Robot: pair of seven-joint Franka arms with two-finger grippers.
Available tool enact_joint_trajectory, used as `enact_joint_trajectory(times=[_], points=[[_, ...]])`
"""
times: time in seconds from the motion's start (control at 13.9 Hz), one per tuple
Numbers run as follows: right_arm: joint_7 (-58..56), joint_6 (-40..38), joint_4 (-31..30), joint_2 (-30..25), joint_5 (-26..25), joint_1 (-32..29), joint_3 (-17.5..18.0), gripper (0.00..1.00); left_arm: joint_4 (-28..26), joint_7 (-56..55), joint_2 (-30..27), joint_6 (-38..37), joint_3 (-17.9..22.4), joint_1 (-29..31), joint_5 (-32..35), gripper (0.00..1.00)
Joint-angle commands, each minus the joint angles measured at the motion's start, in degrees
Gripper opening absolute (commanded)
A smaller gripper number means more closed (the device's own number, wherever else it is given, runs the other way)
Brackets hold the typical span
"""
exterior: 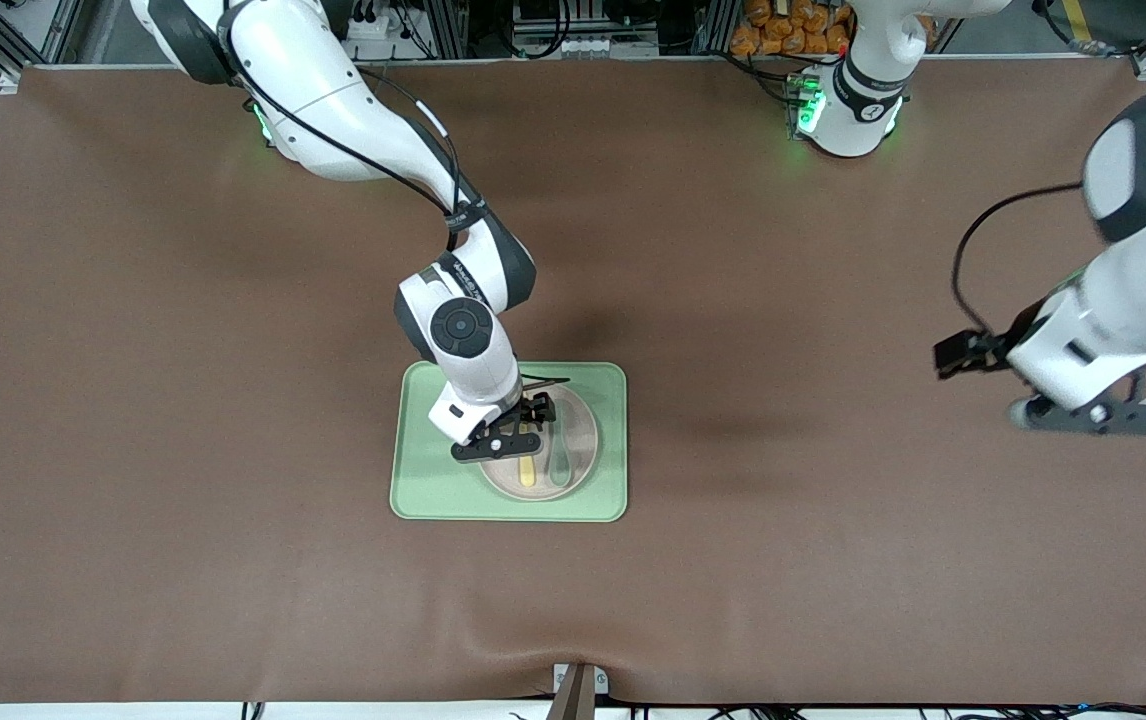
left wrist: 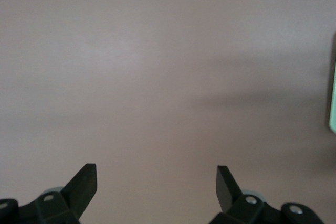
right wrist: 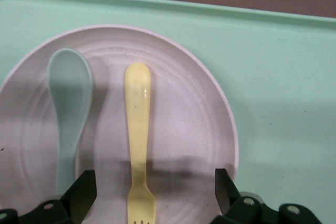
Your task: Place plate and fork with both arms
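Next, my right gripper grabs the pale-yellow fork by its neck just behind the tines, to place the fork.
The speckled off-white plate lies on the light-green tray in the middle of the table. The pale-yellow fork lies flat in the plate, beside a grey-green spoon. My right gripper hangs low over the plate, open and empty. In the right wrist view its fingers stand either side of the fork, tines toward the gripper, on the plate. My left gripper is open and empty over bare table at the left arm's end; the left wrist view shows it wide apart.
The spoon lies parallel to the fork, close to one right finger. The tray rim surrounds the plate; a sliver of the tray shows in the left wrist view. A brown mat covers the table.
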Motion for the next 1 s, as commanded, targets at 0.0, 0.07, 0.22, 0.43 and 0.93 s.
enact_joint_trajectory(times=[0.0, 0.07, 0.22, 0.43, 0.93], points=[[1.25, 0.17, 1.08, 0.90, -0.16, 0.60, -0.44, 0.93, -4.31, 7.12, -5.13, 0.16, 4.50, 0.26, 1.46, 1.00], [1.25, 0.17, 1.07, 0.90, -0.07, 0.60, -0.44, 0.90, -5.01, 7.93, -5.83, -0.02, 4.69, 0.61, 1.46, 1.00], [1.25, 0.09, 1.07, 0.90, 0.01, 0.60, -0.35, 0.90, -5.37, 7.50, -7.59, -2.20, 5.13, 0.61, 1.46, 1.00], [1.25, 0.09, 1.07, 1.33, 0.01, 0.69, -0.35, 0.90, -5.54, 7.14, -11.45, -6.87, 6.10, 0.18, 1.63, 1.00], [1.25, 0.17, 1.07, 3.26, -0.07, 1.48, -0.35, 0.90, -6.42, 6.88, -13.84, -4.25, 6.28, 0.61, 2.07, 1.00]])
